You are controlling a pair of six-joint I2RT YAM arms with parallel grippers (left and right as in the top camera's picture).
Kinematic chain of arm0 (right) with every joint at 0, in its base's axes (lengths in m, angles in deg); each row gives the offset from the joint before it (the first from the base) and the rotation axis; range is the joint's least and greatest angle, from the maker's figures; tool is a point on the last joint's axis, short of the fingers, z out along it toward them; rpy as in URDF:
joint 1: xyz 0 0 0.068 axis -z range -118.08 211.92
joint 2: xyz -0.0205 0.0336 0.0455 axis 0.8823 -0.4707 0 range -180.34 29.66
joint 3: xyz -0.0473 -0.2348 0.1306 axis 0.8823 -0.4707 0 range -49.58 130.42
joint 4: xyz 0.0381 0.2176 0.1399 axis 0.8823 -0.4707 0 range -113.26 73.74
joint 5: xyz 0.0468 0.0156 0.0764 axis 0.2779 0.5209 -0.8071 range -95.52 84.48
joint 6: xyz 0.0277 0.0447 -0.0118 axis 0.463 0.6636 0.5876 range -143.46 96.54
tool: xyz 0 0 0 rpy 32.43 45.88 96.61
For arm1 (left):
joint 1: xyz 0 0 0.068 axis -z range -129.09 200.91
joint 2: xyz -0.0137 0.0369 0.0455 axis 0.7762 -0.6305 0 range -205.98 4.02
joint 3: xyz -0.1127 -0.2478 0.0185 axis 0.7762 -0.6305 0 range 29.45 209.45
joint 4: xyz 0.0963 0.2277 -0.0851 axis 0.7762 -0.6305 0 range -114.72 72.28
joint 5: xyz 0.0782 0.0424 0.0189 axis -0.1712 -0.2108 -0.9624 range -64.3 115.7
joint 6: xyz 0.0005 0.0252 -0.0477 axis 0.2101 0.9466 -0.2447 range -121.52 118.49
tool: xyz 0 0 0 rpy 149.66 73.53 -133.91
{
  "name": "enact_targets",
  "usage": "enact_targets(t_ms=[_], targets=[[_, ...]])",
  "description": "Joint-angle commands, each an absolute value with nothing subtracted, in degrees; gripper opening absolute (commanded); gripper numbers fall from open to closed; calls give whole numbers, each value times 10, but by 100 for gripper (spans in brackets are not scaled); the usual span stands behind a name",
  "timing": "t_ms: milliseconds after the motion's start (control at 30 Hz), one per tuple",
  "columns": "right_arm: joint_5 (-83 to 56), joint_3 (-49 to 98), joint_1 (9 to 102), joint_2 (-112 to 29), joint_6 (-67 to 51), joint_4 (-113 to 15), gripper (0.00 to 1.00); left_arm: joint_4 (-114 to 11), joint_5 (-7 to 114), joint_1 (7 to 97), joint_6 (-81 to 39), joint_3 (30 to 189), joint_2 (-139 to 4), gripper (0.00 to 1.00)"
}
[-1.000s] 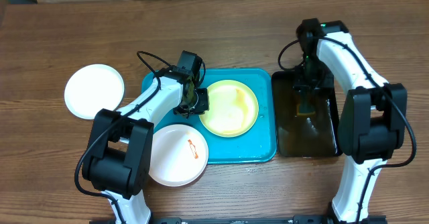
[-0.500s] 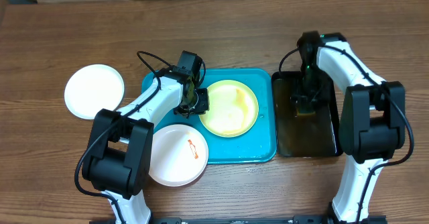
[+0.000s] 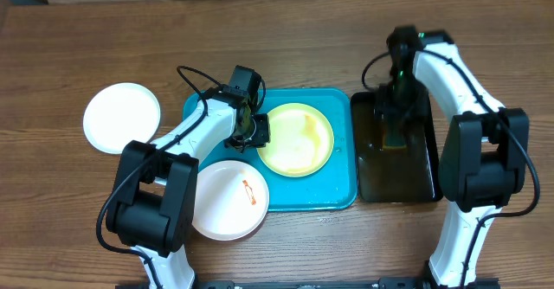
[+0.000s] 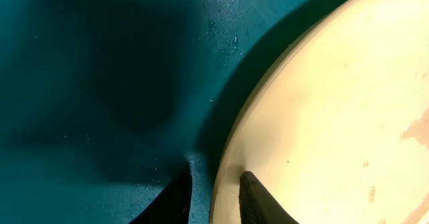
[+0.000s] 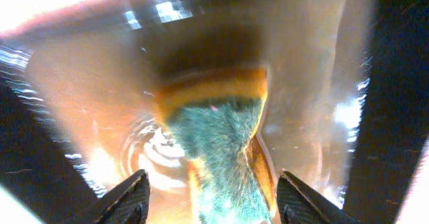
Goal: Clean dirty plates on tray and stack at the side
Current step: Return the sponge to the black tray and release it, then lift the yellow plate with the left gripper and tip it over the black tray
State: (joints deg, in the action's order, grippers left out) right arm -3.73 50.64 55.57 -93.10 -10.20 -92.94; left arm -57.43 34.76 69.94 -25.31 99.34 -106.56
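Observation:
I need to close my left gripper on the rim now. The pale yellow plate's rim (image 3: 260, 143) (image 4: 216, 189) is between my left gripper's fingers, so they would hold it.
On the turquoise tray (image 3: 338, 176) lies a pale yellow plate (image 3: 296, 138) with faint orange smears. My left gripper (image 3: 252, 131) is at its left rim. In the left wrist view one finger stands on the tray (image 4: 100, 83) and the other on the plate (image 4: 335, 117). The left gripper (image 4: 216, 178) is narrowly open, with a gap showing beside the rim. A white plate (image 3: 227, 199) with an orange smear overlaps the tray's near left corner. My right gripper (image 3: 394, 131) hangs open over a yellow-green sponge (image 5: 218, 137), with a gap on each side of it (image 5: 213, 180).
The sponge lies in a wet black tray (image 3: 415, 181) right of the turquoise one. A clean-looking white plate (image 3: 122, 118) sits alone on the wooden table at the left. A cable loops above the left arm.
The right arm has shifted slightly over the black tray and its jaws stand a little wider around the sponge. The left arm and the plates have not moved.

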Motion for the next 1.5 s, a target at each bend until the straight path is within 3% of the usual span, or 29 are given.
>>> enact_targets(t_ms=[0,200,267,367,400,767,1167,1467], targets=[[-35,574,569,-925,-103,-946,65,-578,343,697,-253,989,-1075,26],[-35,611,624,-925,-103,-931,87,-577,328,697,-253,989,-1079,28],[-35,611,650,-925,-103,-921,90,-575,326,697,-253,989,-1084,24],[-35,611,693,-925,-103,-910,100,-573,328,698,-253,989,-1092,9],[-35,611,706,-925,-103,-909,100,-573,328,698,-253,989,-1093,4],[-35,611,809,-926,-103,-909,100,-634,328,669,-213,1060,-1086,4],[-35,611,819,-926,-103,-909,100,-717,328,671,-165,1214,-1084,4],[-35,611,819,-926,-103,-909,100,-728,273,746,-161,1316,-1084,4]])
